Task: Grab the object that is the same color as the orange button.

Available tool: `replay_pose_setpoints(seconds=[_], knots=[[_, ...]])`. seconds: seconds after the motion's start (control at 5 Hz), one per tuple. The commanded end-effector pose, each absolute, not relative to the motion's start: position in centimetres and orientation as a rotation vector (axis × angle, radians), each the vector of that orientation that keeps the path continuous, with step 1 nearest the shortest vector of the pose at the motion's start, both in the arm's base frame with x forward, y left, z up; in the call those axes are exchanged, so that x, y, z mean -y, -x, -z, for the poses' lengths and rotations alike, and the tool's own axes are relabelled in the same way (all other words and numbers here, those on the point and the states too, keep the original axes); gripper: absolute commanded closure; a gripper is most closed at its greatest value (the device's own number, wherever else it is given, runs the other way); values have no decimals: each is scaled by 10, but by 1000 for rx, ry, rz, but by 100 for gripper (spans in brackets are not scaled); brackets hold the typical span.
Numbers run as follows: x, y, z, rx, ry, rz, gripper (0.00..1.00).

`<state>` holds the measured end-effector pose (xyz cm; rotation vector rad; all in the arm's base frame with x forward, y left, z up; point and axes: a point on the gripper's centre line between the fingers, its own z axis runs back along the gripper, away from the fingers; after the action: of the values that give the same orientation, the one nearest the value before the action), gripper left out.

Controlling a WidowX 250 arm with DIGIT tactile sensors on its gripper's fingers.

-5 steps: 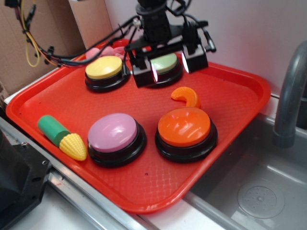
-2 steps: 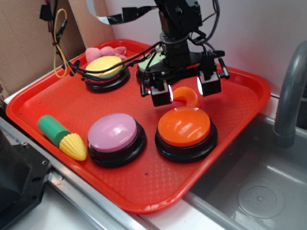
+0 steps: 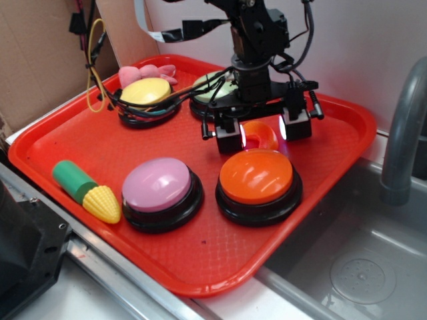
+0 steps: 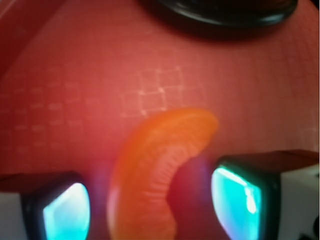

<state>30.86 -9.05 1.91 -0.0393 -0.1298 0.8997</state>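
The robot's glowing fingers are beside the orange crescent (image 3: 261,135), low over the tray, so the gripper needs to close. Closing now would hold it.
The object, a small glossy orange crescent (image 3: 261,135), lies on the red tray (image 3: 80,143) just behind the orange button (image 3: 257,176). My gripper (image 3: 263,137) is lowered over the crescent and stands open, one finger on each side of it. In the wrist view the orange crescent (image 4: 155,170) fills the gap between my two glowing fingertips (image 4: 67,212), with a little space left on both sides; my gripper (image 4: 150,205) is not touching it. The black base of the orange button (image 4: 220,12) shows at the top edge.
Also on the tray: a pink button (image 3: 160,188), a yellow button (image 3: 145,95), a green button (image 3: 213,87) partly behind the arm, a toy corn cob (image 3: 87,190) and a pink plush (image 3: 143,71). A sink (image 3: 360,267) with a grey faucet (image 3: 403,133) lies right.
My gripper has moved forward from over the green button and come down, so that its open fingers now straddle the orange crescent. Nothing on the tray has moved.
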Motion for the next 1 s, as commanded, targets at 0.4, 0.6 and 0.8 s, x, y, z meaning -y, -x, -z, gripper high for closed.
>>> replay_pose_setpoints(seconds=[0.4,0.6,0.8], knots=[[87,-317,-27,162,64,-910,100],[87,-316,-27,159,58,-918,100],[85,-316,-26,152,47,-925,100]])
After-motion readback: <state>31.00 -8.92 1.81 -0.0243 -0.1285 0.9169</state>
